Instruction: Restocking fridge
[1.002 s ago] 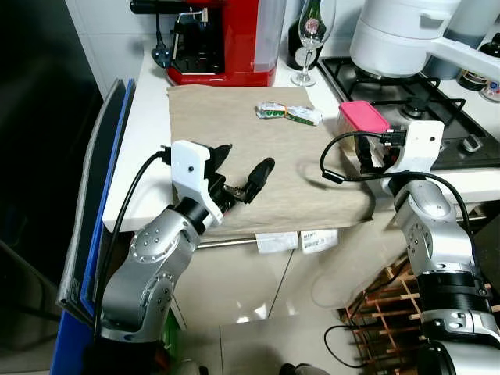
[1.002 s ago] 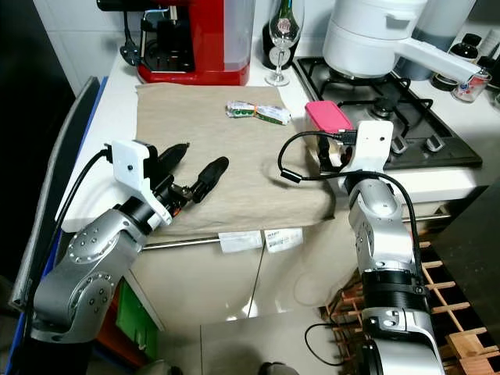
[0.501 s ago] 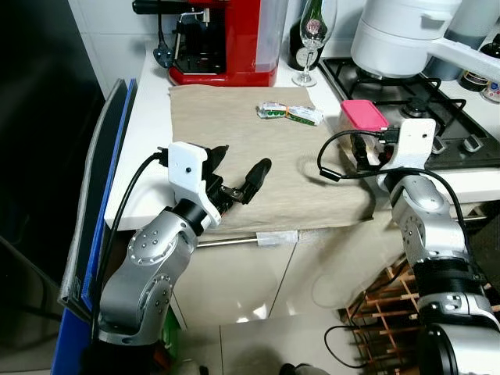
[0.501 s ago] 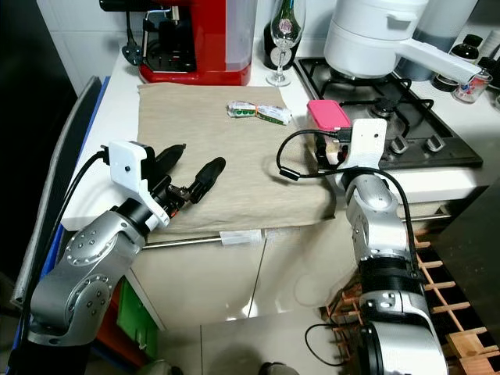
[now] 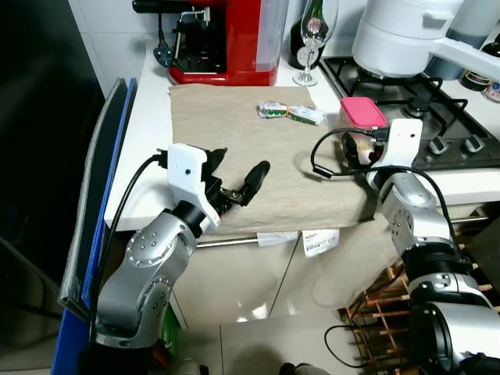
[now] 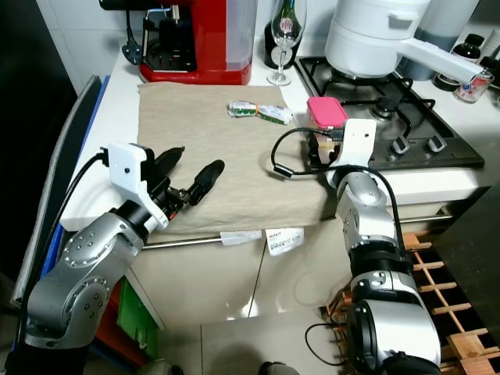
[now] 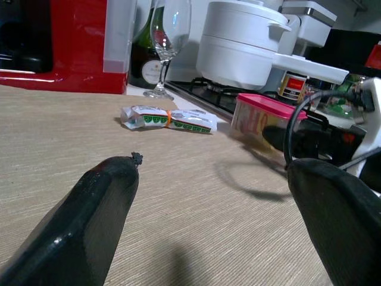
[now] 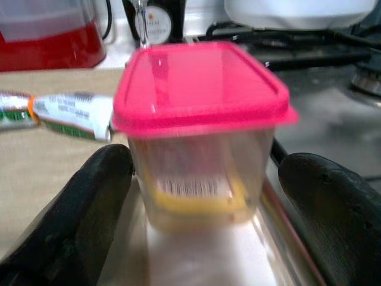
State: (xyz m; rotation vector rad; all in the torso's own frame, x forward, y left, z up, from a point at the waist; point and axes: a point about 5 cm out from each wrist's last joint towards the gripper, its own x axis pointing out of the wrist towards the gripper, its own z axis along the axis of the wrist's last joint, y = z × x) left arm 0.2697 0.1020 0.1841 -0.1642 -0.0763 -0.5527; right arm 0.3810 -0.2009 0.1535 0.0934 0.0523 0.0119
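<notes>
I should next grab the pink-lidded container with my right gripper by its clear body below the lid (image 8: 199, 173) to restock the fridge.
A clear container with a pink lid (image 5: 362, 113) stands at the counter's right edge, between the beige cloth (image 5: 226, 117) and the hob. My right gripper (image 8: 205, 165) is open, one black finger on each side of the container (image 8: 202, 119), close to it but not closed. From the head, that gripper (image 5: 353, 148) sits just in front of the container. One green and white wrapped packet, with an orange band round its middle, lies on the cloth behind. My left gripper (image 5: 240, 166) hovers open over the cloth's front edge, with nothing in it.
A red coffee machine (image 5: 223, 39), a wine glass (image 5: 312, 39) and a bottle stand at the back. A white pot (image 5: 398, 35) sits on the gas hob (image 5: 441, 101). A blue-edged board (image 5: 101, 180) leans left of the counter. A wooden rack (image 5: 391, 301) is on the floor, right.
My right arm has pushed forward and to the left, bringing its gripper up to the pink-lidded container. The left arm has barely moved.
</notes>
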